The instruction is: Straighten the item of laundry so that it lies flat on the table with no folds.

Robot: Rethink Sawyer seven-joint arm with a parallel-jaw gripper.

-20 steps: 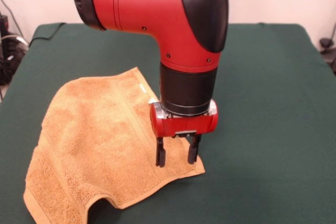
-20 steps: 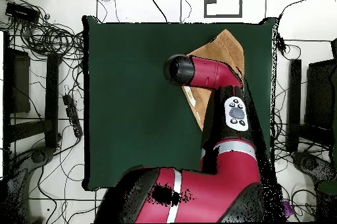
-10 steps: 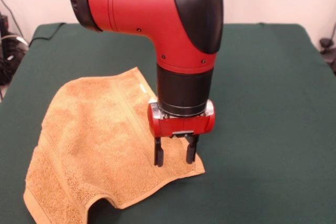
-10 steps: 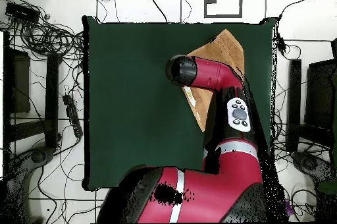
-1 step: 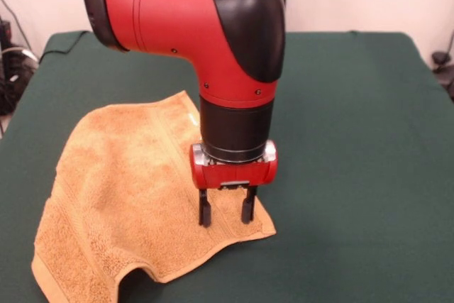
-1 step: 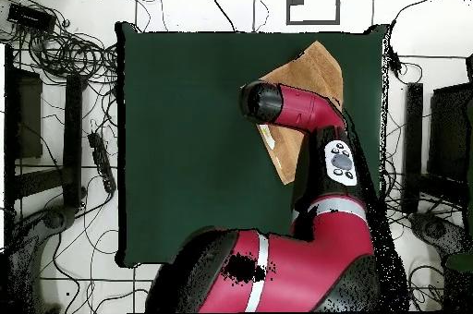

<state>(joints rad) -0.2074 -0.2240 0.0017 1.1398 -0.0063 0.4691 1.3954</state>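
The curled fold (image 5: pixel 138 271) needs to be pulled out flat. My gripper should next grab the towel by its corner (image 5: pixel 261 228) beside the woven cloth strip.
The item of laundry (image 5: pixel 120 189) is a tan-orange terry towel on the dark green table (image 5: pixel 355 140), spread at the front left with its near edge curled under in a fold. My gripper (image 5: pixel 225 215) hangs open just over the towel's right corner, fingers pointing down on either side of a strip of cloth. Nothing is held between them. In the overhead view the towel (image 6: pixel 314 70) shows at the upper right of the table (image 6: pixel 185 144), partly hidden under the red arm, and the gripper itself is hidden there.
Bundles of cables (image 6: pixel 65 52) and dark equipment lie on the floor around the table in the overhead view. The towel's near-left corner reaches the bottom edge of the front view.
The arm has shifted left over the towel and the gripper has come slightly lower toward the cloth. The towel has not moved.
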